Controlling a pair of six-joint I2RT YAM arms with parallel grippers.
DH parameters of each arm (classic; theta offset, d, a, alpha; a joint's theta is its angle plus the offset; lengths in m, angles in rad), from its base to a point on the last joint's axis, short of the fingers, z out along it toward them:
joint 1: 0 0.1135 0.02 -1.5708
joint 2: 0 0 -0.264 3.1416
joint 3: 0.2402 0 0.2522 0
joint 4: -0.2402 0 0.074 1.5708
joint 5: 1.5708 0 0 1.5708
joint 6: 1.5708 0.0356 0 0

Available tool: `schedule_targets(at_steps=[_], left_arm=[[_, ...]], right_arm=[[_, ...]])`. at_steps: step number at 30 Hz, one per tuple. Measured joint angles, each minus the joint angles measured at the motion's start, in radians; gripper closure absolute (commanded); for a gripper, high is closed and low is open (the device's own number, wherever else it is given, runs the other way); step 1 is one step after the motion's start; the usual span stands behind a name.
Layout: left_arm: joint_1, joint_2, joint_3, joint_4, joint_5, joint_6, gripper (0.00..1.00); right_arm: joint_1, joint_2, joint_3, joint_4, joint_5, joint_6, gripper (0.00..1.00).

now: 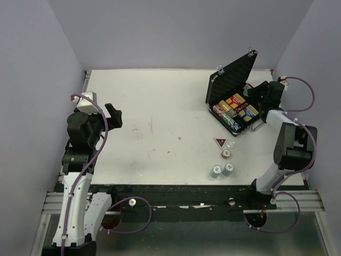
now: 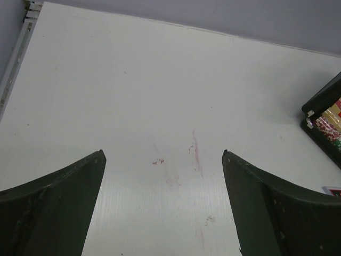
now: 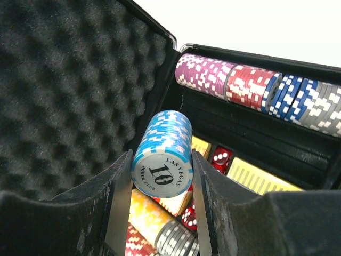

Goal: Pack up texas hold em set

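Note:
The light-blue stack is above the card deck and would drop short, so it is too early for my right gripper to open. The stack should move about 6 cm down and about 5 cm outward to the empty row beside the deck next.
The black ribbed case (image 1: 234, 74) stands open at the far right, with chip rows (image 1: 230, 109) and card decks (image 1: 246, 111) inside. My right gripper (image 3: 161, 170) is shut on a light-blue chip stack (image 3: 162, 154) marked 10 and holds it over the case's tray; it also shows in the top view (image 1: 253, 92). On the table in front lie a dark triangular marker (image 1: 219, 142), a clear disc (image 1: 231, 144), a red-white chip stack (image 1: 226, 154) and two blue stacks (image 1: 221, 170). My left gripper (image 2: 162, 160) is open and empty over bare table, far left of the set.
Foam lining (image 3: 69, 85) covers the case lid's inside. Red dice (image 3: 219, 158) lie between the decks in the tray. Purple, red, blue and grey chips (image 3: 256, 88) fill the far row. Faint red stains (image 2: 194, 152) mark the white table. The case's corner (image 2: 322, 114) shows at the left wrist view's right edge.

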Motion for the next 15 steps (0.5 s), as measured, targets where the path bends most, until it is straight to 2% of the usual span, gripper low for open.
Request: schedule_targets(at_steps=[15], left_arm=[[0.0, 0.014, -0.002, 0.0, 0.001, 0.0, 0.01]], right_arm=[[-0.01, 0.18, 0.125, 0.052, -0.083, -0.002, 0.99]])
